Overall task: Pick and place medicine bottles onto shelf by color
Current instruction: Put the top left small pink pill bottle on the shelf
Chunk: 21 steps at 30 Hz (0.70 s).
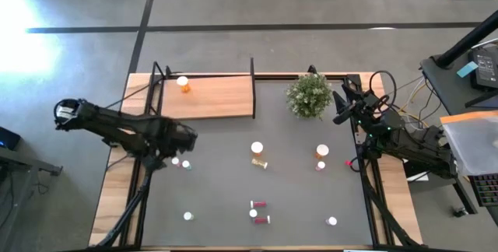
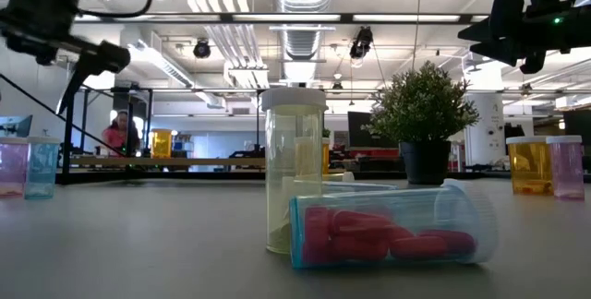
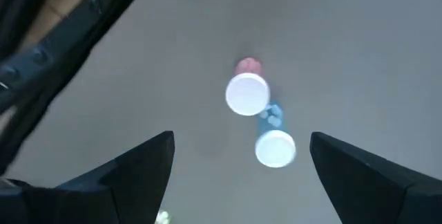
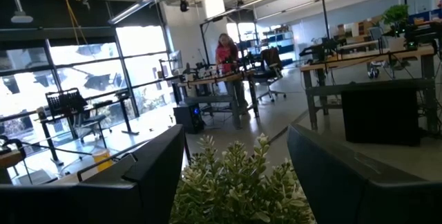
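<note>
My left gripper's fingers stop high above the pink bottle's white cap [image 1: 176,161] [image 3: 247,94], so closing now would miss. My left gripper lowers first, then closes on it.
My left gripper [image 1: 187,137] [image 3: 240,138] is open and hangs above a pink bottle [image 3: 247,92] and a pale blue bottle [image 3: 275,146], which stand upright side by side on the grey mat [image 1: 175,161]. My right gripper [image 1: 341,106] [image 4: 235,131] is open and empty in the air beside the potted plant [image 1: 310,95]. The wooden shelf [image 1: 218,100] lies at the far left with one orange bottle [image 1: 184,83] standing on it. Other bottles are spread over the mat: a yellow one upright [image 1: 257,149], an orange one [image 1: 322,152], and red ones lying down [image 1: 259,204].
The potted plant stands at the far edge, right of the shelf's dark upright end [image 1: 253,89]. In the low view a bottle with red contents [image 2: 388,227] lies in front of the upright yellow bottle [image 2: 294,170]. Single bottles stand near the front edge [image 1: 187,216] [image 1: 332,221].
</note>
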Each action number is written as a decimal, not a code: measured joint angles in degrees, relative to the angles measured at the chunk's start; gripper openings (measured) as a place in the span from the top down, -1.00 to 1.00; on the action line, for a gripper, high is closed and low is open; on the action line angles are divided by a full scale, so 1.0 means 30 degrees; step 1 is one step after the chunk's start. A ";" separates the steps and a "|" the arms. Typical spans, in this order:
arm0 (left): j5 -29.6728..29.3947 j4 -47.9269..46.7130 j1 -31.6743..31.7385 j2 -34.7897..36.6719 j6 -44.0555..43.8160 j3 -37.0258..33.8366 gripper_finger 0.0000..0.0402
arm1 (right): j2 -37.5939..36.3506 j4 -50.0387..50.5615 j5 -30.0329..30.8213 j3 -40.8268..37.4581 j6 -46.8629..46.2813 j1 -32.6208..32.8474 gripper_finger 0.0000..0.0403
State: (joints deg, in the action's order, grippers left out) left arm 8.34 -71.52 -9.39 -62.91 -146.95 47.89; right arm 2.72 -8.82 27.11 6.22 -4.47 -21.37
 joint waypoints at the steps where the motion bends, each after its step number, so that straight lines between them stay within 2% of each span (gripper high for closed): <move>1: -0.0095 0.0341 -0.0230 0.0082 -0.0509 -0.0306 -0.59 | 0.0000 0.0004 -0.0004 0.0000 0.0000 0.0000 -0.24; 13: -0.0888 0.2247 -0.0420 -0.0479 -0.3187 -0.2045 -0.59 | 0.0000 0.0000 -0.0002 0.0000 -0.0005 -0.0005 -0.24; 21: -0.0888 0.3068 -0.0420 -0.1405 -0.3398 -0.2368 -0.59 | 0.0000 0.0002 -0.0002 -0.0007 0.0000 -0.0002 -0.24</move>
State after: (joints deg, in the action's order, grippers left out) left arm 5.67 -62.31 -10.66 -67.13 -157.14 40.79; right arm 2.72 -8.81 27.11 6.20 -4.47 -21.37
